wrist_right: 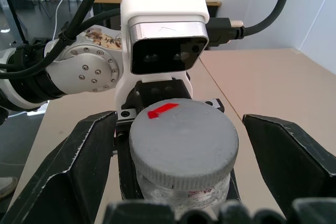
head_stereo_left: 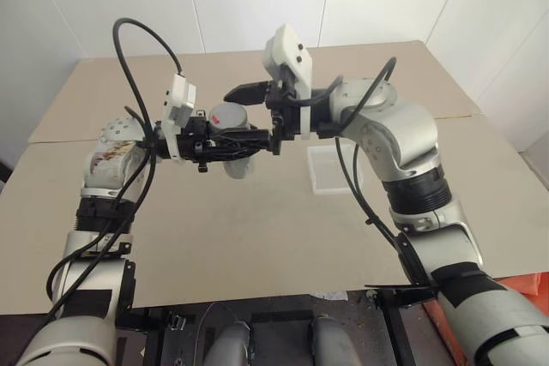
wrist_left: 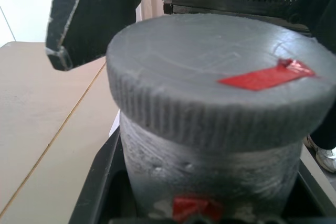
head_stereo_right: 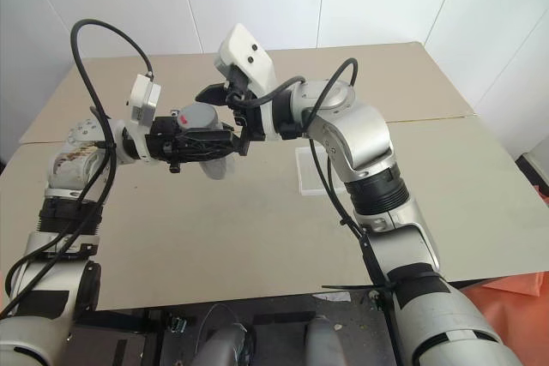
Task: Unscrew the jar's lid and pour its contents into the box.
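Note:
My right fingertips are on either side of the grey ribbed lid (head_stereo_left: pixel 229 115) (wrist_right: pixel 184 137). My right gripper is ready to close on it and should do so now.
My left gripper (head_stereo_right: pixel 206 139) is shut on the jar (wrist_left: pixel 205 166) and holds it upright in the air above the middle of the table. The grey ribbed lid (wrist_right: pixel 184 137) sits on the jar and has a strip of red tape on top. My right gripper (wrist_right: pixel 178 121) is open and reaches in from the right. One black finger (wrist_right: pixel 84 166) stands on each side of the lid, with a gap on both sides. The translucent white box (head_stereo_left: pixel 330 169) lies on the table, to the right of the jar and below my right forearm. The contents are hidden.
The tan table (head_stereo_left: pixel 257 237) has a seam running across it (head_stereo_left: pixel 480 116) and its near edge (head_stereo_left: pixel 257 297) is close to me. Black cables (head_stereo_left: pixel 137 49) loop over both arms. Something orange (head_stereo_left: pixel 527 285) lies beyond the table's near right corner.

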{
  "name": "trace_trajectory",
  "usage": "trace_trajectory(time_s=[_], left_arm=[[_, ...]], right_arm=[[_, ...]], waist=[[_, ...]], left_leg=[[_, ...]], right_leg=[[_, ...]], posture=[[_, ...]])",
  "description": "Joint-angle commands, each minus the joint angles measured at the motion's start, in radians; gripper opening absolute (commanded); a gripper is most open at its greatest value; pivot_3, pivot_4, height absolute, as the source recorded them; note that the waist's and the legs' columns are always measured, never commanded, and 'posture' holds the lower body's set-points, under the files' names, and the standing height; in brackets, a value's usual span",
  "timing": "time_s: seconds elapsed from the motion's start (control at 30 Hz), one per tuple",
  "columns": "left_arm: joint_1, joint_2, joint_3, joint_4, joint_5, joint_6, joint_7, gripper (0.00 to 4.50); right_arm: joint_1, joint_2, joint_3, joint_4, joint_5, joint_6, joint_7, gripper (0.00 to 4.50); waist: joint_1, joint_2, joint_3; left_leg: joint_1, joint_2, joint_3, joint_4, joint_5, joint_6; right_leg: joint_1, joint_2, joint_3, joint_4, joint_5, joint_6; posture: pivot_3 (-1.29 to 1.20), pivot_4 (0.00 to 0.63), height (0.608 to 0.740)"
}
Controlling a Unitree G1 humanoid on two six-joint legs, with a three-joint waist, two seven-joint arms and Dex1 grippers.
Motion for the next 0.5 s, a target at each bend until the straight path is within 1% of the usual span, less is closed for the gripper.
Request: trace_trajectory(time_s=[0.03,0.5], left_arm=[[-0.015,0.012,0.011,-0.021,-0.001,-0.018,-0.002,1.96],[-0.012,0.014,0.010,-0.029,-0.002,-0.013,-0.001,1.96]], right_arm=[[-0.039,0.002,-0.014,-0.023,0.001,-0.010,0.000,4.47],[-0.045,0.003,-0.023,-0.016,0.002,-0.024,0.005,4.47]], waist=[[0.000,0.000,0.000],[0.000,0.000,0.000]], left_leg=[[0.000,0.000,0.000,0.000,0.000,0.000],[0.000,0.000,0.000,0.000,0.000,0.000]], right_leg=[[0.000,0.000,0.000,0.000,0.000,0.000],[0.000,0.000,0.000,0.000,0.000,0.000]], posture=[[0.00,0.150,0.740],[0.00,0.150,0.740]])
